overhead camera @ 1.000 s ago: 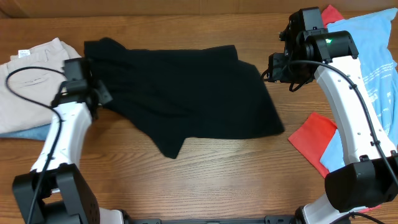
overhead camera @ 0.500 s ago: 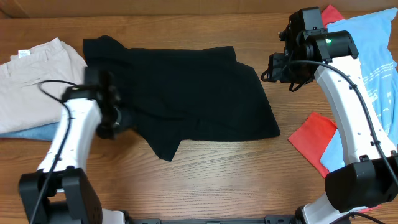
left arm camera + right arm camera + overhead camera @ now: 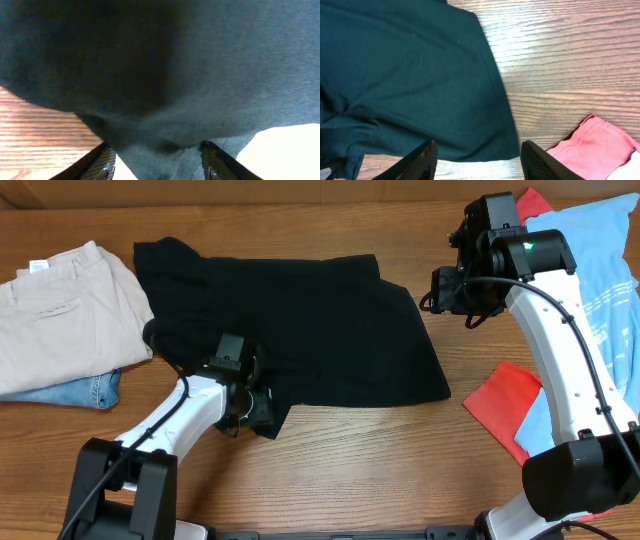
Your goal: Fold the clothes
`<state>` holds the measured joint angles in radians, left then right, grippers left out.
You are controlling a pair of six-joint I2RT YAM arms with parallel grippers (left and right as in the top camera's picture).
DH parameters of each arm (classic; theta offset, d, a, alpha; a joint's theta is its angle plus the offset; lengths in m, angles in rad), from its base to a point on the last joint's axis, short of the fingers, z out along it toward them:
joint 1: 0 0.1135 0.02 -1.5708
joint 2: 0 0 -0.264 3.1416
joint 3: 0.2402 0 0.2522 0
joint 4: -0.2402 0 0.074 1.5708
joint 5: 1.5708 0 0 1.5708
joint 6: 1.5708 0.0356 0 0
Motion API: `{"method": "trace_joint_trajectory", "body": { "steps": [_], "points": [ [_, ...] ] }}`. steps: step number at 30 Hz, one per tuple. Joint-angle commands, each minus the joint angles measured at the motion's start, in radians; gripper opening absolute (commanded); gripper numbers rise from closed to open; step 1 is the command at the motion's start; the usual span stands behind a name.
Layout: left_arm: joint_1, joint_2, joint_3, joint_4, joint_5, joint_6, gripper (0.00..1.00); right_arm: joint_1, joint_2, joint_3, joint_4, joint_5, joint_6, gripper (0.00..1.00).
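The black garment needs to be spread for folding, so I will next grab its corner nearest the red cloth with my right gripper, opposite my left gripper.
A black garment (image 3: 300, 330) lies spread flat across the middle of the wooden table. My left gripper (image 3: 250, 405) sits low at its lower-left corner. In the left wrist view the dark cloth (image 3: 165, 65) fills the frame and a fold of it lies between the two spread fingers (image 3: 106, 162) of that gripper (image 3: 155, 146), which is open. My right gripper (image 3: 442, 288) hangs above the table by the garment's right edge. It is open (image 3: 478, 145) with nothing between its fingers, and the garment's lower right corner (image 3: 410, 75) shows below it.
Folded beige trousers (image 3: 60, 310) rest on blue jeans (image 3: 85, 392) at the left edge. A light blue shirt (image 3: 600, 270) and a red cloth (image 3: 505, 405) lie at the right; the red cloth (image 3: 597, 145) is close to the black garment's corner.
My left arm has swung from the garment's left edge down and right to its lower-left corner, and its jaws have gone from shut to open. The right arm has not moved.
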<state>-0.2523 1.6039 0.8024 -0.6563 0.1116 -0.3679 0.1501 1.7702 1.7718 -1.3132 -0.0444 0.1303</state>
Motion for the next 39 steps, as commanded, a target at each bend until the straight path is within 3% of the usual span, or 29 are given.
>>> {"method": "trace_joint_trajectory", "body": {
  "steps": [1, 4, 10, 16, 23, 31, 39],
  "points": [
    [-0.022, -0.003, -0.030, 0.027, -0.014, -0.021, 0.58, -0.006, -0.006, 0.001, 0.002, 0.010, -0.004, 0.57],
    [-0.032, 0.000, -0.037, 0.049, -0.014, -0.022, 0.51, -0.006, -0.006, 0.001, -0.002, 0.010, -0.004, 0.57],
    [-0.032, 0.009, -0.037, 0.011, -0.015, -0.037, 0.04, -0.006, -0.006, 0.001, -0.027, 0.010, -0.004, 0.57],
    [-0.009, 0.000, 0.015, -0.083, -0.068, -0.047, 0.04, -0.012, -0.006, -0.015, -0.081, 0.010, 0.050, 0.57],
    [0.002, -0.004, 0.274, -0.201, -0.090, 0.010, 0.04, -0.013, -0.006, -0.197, -0.072, -0.058, 0.057, 0.58],
    [0.002, -0.003, 0.317, -0.286, -0.103, 0.010, 0.04, -0.013, -0.006, -0.538, 0.105, -0.168, 0.056, 0.58],
    [0.002, -0.003, 0.317, -0.317, -0.125, 0.009, 0.04, -0.013, -0.006, -0.705, 0.251, -0.166, 0.074, 0.57]
  ]
}}
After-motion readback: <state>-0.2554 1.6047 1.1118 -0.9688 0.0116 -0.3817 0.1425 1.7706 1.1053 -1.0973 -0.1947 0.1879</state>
